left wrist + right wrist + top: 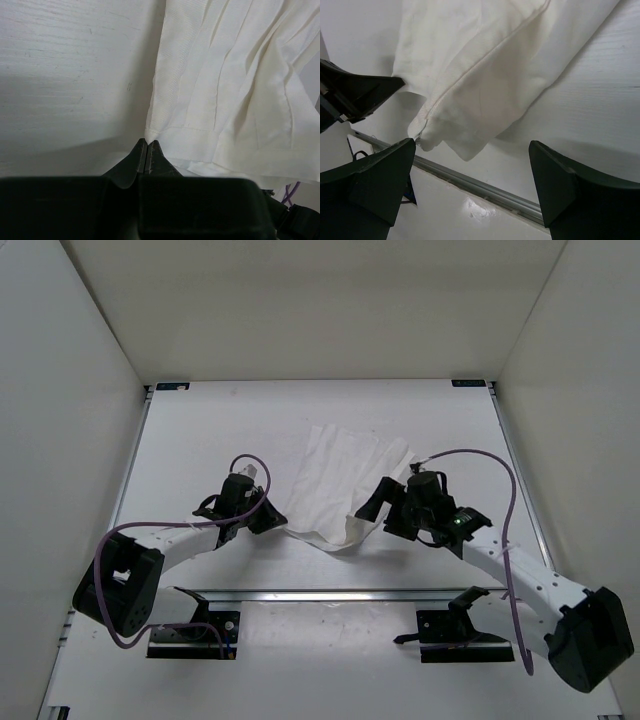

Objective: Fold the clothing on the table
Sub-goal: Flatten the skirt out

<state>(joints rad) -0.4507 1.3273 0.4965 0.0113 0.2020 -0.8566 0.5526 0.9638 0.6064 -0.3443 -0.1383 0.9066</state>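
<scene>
The clothing's drooping near corner (366, 529) (467, 151) is opposite my left gripper's corner, and my right gripper should pinch it next. Then I will spread the clothing's near edge so it can be folded.
The clothing (340, 475), a thin white pleated piece, lies on the middle of the table (200, 430). Its near edge is raised and sags between the two arms. In the left wrist view my left gripper (148, 142) is shut, its tips pinching the near left corner of the clothing (230, 90). My right gripper (472, 155) stands wide open just below the drooping near right corner of the clothing (480, 65), which hangs free, with nothing between the fingers (385, 170). From above, the right gripper (376, 506) sits at the cloth's right edge and the left gripper (268, 520) at its left.
A silver rail (330, 594) runs across the table's near edge, just behind the arm bases; it also shows under the right gripper as the rail (485, 182). White enclosure walls (70, 390) stand on the left, back and right. Purple cables (480, 455) loop off both arms.
</scene>
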